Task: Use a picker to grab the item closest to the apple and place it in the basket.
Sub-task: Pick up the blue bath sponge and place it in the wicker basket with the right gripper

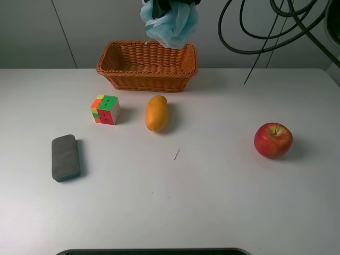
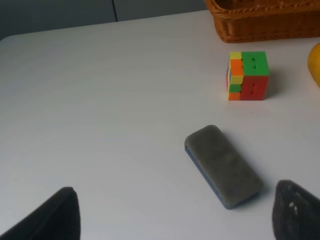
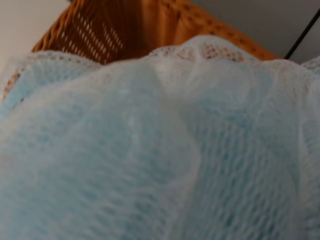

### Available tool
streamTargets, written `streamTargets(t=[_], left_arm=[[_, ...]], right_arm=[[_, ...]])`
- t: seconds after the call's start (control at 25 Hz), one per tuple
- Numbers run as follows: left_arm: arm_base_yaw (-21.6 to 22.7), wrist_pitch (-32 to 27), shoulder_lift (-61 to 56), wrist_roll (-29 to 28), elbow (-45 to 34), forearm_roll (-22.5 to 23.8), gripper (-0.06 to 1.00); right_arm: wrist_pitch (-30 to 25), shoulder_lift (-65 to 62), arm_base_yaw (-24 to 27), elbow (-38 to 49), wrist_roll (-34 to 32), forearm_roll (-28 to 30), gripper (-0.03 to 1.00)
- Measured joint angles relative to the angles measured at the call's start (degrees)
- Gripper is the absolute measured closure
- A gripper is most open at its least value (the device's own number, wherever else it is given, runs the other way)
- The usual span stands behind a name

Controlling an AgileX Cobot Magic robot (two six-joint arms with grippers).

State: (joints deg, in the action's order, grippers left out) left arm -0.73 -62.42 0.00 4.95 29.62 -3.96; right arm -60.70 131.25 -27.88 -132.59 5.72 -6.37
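The robot needs to bring the sponge down into the basket before its right gripper lets go, because the light blue mesh bath sponge (image 1: 170,24) is hanging above the wicker basket (image 1: 147,77).
A red apple (image 1: 273,140) sits on the white table at the right. My right gripper (image 1: 178,3) is at the top edge of the exterior view, shut on a light blue mesh bath sponge (image 1: 170,24) that hangs above the back right rim of the wicker basket (image 1: 147,77). In the right wrist view the sponge (image 3: 160,150) fills the frame and hides the fingers, with the basket (image 3: 125,25) behind it. My left gripper (image 2: 172,215) is open and empty, high over the table near a grey eraser (image 2: 223,165).
An orange mango (image 1: 156,112) lies in front of the basket. A colourful cube (image 1: 105,109) stands left of it, also in the left wrist view (image 2: 247,75). The grey eraser (image 1: 65,157) lies at the left. Black cables (image 1: 276,32) hang at the back right.
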Motion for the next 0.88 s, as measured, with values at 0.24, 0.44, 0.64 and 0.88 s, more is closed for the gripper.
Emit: streamTargets(t=[0.24,0.44,0.64,0.88], left_arm=[[0.0,0.0,0.0,0.0,0.0,0.0,0.21],[0.0,0.0,0.0,0.0,0.0,0.0,0.21],[0.0,0.0,0.0,0.0,0.0,0.0,0.21],[0.0,0.0,0.0,0.0,0.0,0.0,0.21]], right_arm=[[12.5,5.5,1.0,-0.8,-0.3,-0.4,0.56],[20.3,9.7,1.1,-0.8,-0.6,-0.4,0.56],[23.3,13.6,1.1,-0.8,-0.7,-0.4,0.56],[24.7,15.2,1.1,-0.8,-0.7,-0.4,0.56]])
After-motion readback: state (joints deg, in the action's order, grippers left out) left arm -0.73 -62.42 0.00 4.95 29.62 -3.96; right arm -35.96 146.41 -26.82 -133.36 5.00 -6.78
